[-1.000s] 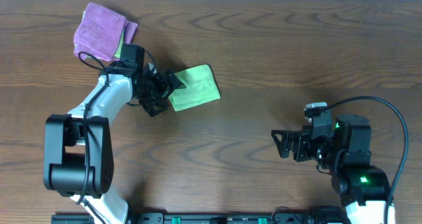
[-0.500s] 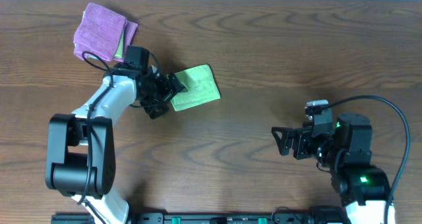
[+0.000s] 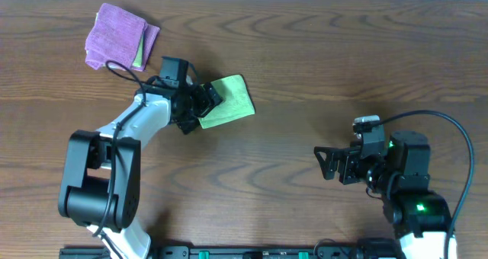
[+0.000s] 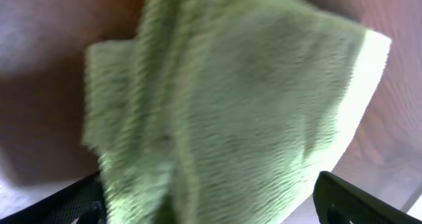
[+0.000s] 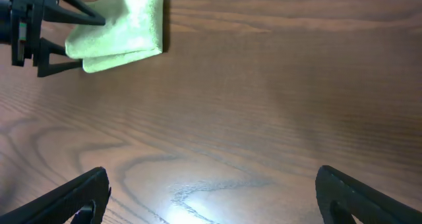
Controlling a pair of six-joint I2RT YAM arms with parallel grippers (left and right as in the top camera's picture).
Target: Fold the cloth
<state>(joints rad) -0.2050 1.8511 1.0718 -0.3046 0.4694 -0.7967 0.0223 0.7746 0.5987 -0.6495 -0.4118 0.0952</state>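
Observation:
I need to lay the cloth folded onto the purple cloth, so next I should grab the lime-green cloth at its edge (image 4: 206, 191) with my left gripper, with its layers gathered together.
The lime-green cloth (image 3: 230, 100) lies folded on the wooden table, left of centre. My left gripper (image 3: 204, 101) is at its left edge, open, with the fingers spread to either side of the cloth. In the left wrist view the cloth (image 4: 224, 99) fills the frame between the two finger tips of the left gripper (image 4: 211, 201). My right gripper (image 3: 324, 164) is open and empty at the right, far from the cloth. In the right wrist view its fingers (image 5: 211, 201) hang over bare table, and the cloth (image 5: 122, 29) shows at the top left.
A folded purple cloth (image 3: 114, 36) lies at the back left with a strip of green (image 3: 138, 55) under its right edge. The table's far edge runs along the top of the overhead view.
My left gripper has moved right, onto the cloth's left edge. The cloth and the right arm have not moved.

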